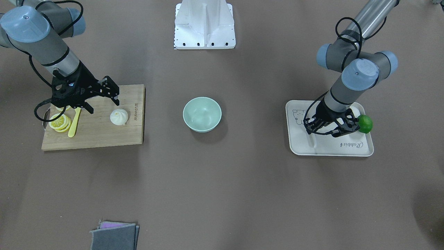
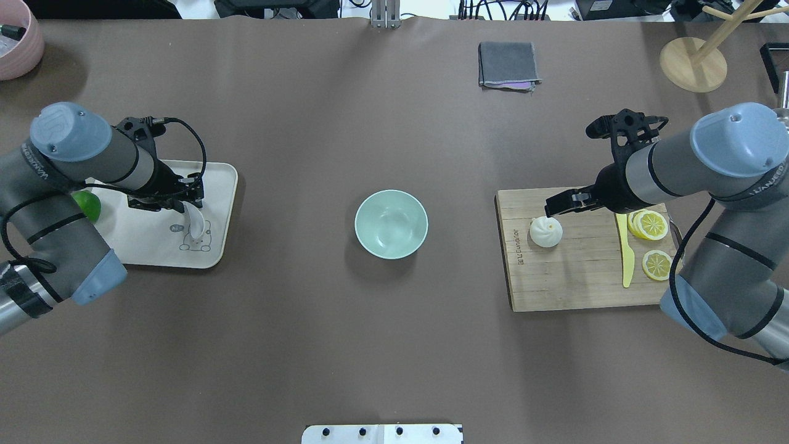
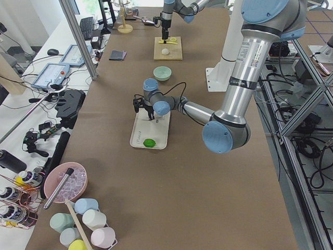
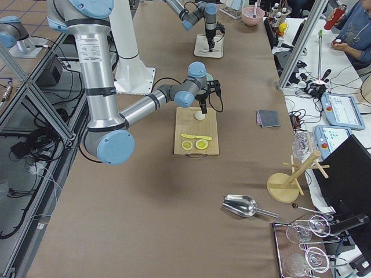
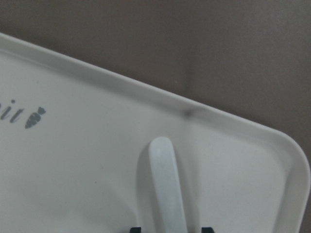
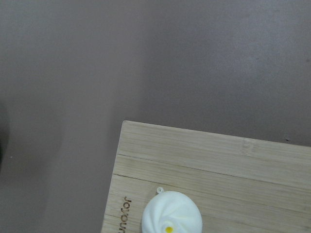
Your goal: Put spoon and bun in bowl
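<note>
My left gripper will grab the white spoon by its handle (image 5: pixel 169 194) next. It will then put the spoon in the bowl.
The white spoon (image 2: pixel 196 225) lies on the beige tray (image 2: pixel 154 253); the left wrist view shows its handle (image 5: pixel 165 184) pointing at a long side of the tray. My left gripper (image 2: pixel 185 206) is low over it and open, one fingertip on each side of the spoon. The white pleated bun (image 2: pixel 545 232) sits on the wooden cutting board (image 2: pixel 579 283). My right gripper (image 2: pixel 570 202) hovers open just beside the bun (image 1: pixel 119 117), not touching it. The bun shows at the bottom edge of the right wrist view (image 6: pixel 171 213). The mint-green bowl (image 2: pixel 391 253) stands empty mid-table, also in the front view (image 1: pixel 202 128).
A green lime (image 2: pixel 86 205) sits at the tray's outer edge. Lemon slices (image 2: pixel 653 225) and a yellow knife (image 2: pixel 627 259) lie on the board. A grey cloth (image 2: pixel 506 65), a wooden stand (image 2: pixel 693 65) and a pink bowl (image 2: pixel 15 46) are along the far edge.
</note>
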### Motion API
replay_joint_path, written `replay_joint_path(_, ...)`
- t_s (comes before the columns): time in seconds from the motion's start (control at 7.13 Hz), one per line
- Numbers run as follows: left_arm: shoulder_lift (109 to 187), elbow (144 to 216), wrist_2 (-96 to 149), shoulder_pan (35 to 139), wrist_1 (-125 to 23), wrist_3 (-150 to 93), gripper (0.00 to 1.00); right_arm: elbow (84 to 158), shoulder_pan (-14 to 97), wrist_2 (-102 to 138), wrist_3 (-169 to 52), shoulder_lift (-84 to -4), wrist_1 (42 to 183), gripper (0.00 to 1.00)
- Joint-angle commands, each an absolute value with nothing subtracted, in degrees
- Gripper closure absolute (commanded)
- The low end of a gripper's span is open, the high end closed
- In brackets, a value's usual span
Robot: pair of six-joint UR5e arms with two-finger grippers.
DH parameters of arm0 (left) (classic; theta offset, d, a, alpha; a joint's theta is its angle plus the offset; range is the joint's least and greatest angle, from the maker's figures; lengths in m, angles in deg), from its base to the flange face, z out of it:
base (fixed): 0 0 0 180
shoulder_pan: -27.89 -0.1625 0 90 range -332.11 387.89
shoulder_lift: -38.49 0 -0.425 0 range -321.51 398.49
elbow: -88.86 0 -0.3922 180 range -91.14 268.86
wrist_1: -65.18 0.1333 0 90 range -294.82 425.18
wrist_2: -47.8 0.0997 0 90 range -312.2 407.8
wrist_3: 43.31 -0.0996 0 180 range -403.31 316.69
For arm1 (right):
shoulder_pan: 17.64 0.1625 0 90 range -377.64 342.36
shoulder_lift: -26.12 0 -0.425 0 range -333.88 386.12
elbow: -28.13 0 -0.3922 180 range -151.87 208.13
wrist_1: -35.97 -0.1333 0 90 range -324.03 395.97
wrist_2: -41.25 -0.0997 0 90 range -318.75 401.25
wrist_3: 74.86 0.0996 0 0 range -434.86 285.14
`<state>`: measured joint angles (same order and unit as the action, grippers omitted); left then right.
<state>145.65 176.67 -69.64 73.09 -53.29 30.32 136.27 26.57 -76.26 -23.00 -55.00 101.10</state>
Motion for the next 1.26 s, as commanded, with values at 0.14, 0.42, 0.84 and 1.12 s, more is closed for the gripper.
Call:
replay_joint_path(0.14,147.02,178.41,-70.06,73.07,-53.21,30.17,1.0,136.24,26.57,-76.17,-23.0,-54.74,101.01,0.08)
replay_joint_path(0.42,150.61,181.49,-71.02,72.89,-52.59,30.78,1.0,135.98,24.91,-72.25,-23.0,-53.51,101.1,0.08)
replay_joint_path(0.84,160.36,180.36,-70.59,67.46,-52.76,32.88,1.0,131.06,21.83,-66.7,-23.35,-51.66,101.19,0.14)
replay_joint_path(1.12,165.55,179.39,-70.42,65.69,-52.33,36.47,1.0,129.12,21.47,-66.68,-23.09,-51.31,101.1,0.25)
